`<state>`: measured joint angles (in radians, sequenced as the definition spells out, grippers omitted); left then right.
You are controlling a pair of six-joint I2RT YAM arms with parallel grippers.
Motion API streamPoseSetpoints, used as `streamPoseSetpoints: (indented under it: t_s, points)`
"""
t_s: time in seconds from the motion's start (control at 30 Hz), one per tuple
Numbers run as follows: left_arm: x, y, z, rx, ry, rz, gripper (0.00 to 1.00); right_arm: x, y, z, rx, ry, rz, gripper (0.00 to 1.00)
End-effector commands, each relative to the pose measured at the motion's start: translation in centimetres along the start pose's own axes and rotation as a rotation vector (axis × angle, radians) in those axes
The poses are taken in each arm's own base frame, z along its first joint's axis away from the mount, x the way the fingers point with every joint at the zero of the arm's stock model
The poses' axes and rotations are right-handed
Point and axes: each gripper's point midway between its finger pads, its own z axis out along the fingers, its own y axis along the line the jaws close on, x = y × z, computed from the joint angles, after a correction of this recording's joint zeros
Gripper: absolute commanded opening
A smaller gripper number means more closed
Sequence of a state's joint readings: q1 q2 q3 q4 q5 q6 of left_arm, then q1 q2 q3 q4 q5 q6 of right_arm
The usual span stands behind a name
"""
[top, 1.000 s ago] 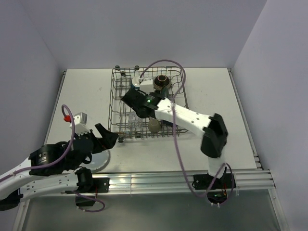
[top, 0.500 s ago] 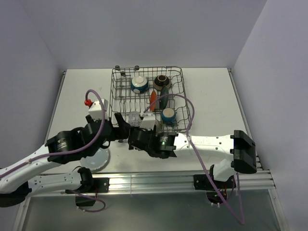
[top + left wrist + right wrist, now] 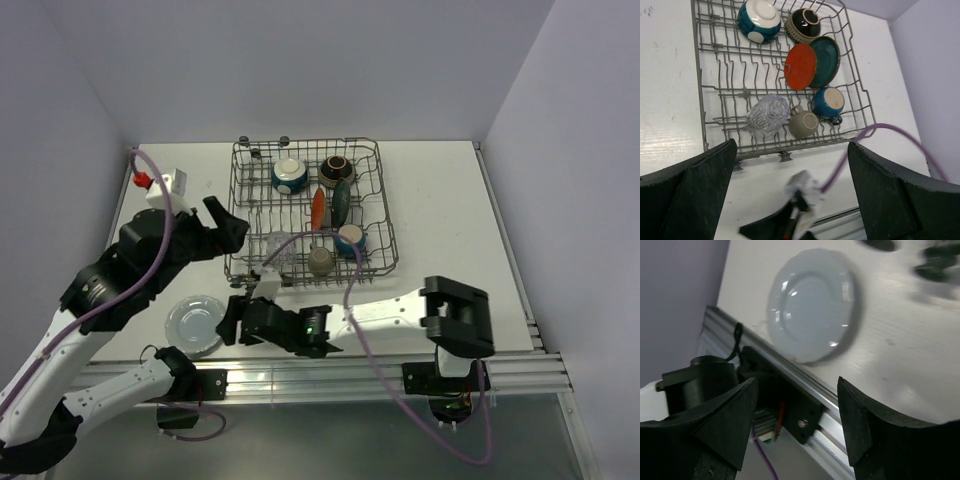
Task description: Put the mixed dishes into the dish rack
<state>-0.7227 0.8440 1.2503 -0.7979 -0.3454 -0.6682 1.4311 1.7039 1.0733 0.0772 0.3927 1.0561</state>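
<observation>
The opposite edge of the pale plate has to stay free to slot into the dish rack (image 3: 240, 215), so the robot's right gripper will next grab the plate by its rim (image 3: 217, 341).
The grey wire dish rack (image 3: 240, 215) stands at the middle back. It holds an upside-down blue bowl with a white underside (image 3: 290, 175), a brown bowl (image 3: 335, 167), an orange-red plate (image 3: 318, 208), a teal plate (image 3: 342, 200), a blue mug (image 3: 350, 240), a beige cup (image 3: 320, 262) and a clear glass (image 3: 278, 247). A pale plate (image 3: 195, 322) lies flat on the table at the front left and shows in the right wrist view (image 3: 812, 310). My left gripper (image 3: 228, 232) is open and empty, raised by the rack's left side. My right gripper (image 3: 232, 320) is open and empty, low, just right of the pale plate.
The left wrist view looks down on the rack (image 3: 702, 100), with the right arm's blurred wrist and purple cable (image 3: 875, 135) below it. The metal rail (image 3: 840, 405) at the table's front edge lies under the right gripper (image 3: 797, 422). White walls close in on the table.
My right arm has swung out of the rack to the front left, down beside the pale plate. My left arm has risen and moved back from the plate toward the rack's left side.
</observation>
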Motion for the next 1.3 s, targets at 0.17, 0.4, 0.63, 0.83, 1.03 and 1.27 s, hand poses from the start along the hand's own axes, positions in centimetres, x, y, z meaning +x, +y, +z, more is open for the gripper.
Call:
streamPoseSetpoints:
  t_s: [0.17,0.4,0.63,0.83,1.03,1.27]
  points:
    - [1.2,1.3,-3.4,0.055,0.011,-0.017,0.99,1.5,5.3,4.2,-0.232,-0.049,0.253,0.62]
    - [1.0,1.2,-5.0,0.092,0.001,-0.044,0.99,3.4,2.6,6.7,-0.217,-0.081,0.328,0.55]
    - [1.0,1.3,-5.7,0.108,-0.001,-0.048,0.99,4.6,0.9,8.1,-0.2,-0.088,0.401,0.59]
    - [0.6,0.8,-6.4,0.137,-0.006,-0.052,0.99,4.5,-0.4,9.7,-0.164,-0.098,0.419,0.59]
    - [0.2,1.2,-7.1,0.128,-0.018,-0.049,0.99,4.9,-1.2,10.0,-0.141,-0.096,0.441,0.58]
    - [0.7,1.1,-7.0,0.137,-0.004,-0.053,0.99,4.6,-0.4,11.5,-0.146,-0.113,0.432,0.53]
